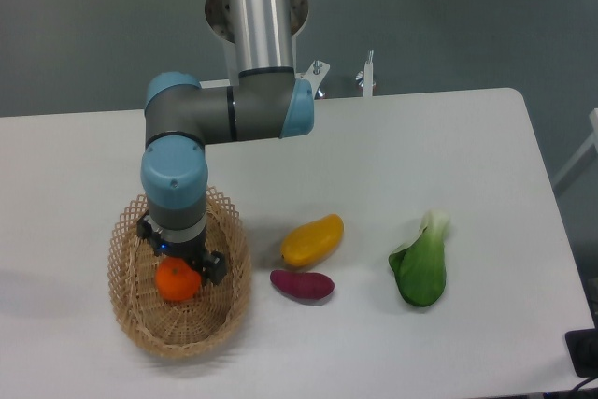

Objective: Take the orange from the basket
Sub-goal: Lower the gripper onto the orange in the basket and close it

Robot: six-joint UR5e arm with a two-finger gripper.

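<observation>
The gripper grabs the orange [176, 284] by its round sides next, to pick it up from the wicker basket.
The orange [176, 284] is small, round and bright. It lies in the middle of the oval tan wicker basket [140, 329] at the table's front left. My gripper [179, 253] points straight down into the basket, directly over the orange and covering its upper edge. The two dark fingers stand apart, one at the upper left [146, 229] and one at the lower right [215, 267] of the fruit. The gripper is open and I cannot tell whether the fingers touch the orange.
A yellow-orange mango [312, 239] and a purple eggplant-like piece [302, 284] lie just right of the basket. A green bok choy [420, 265] lies further right. The arm's upper links [229, 114] reach over the table's back left.
</observation>
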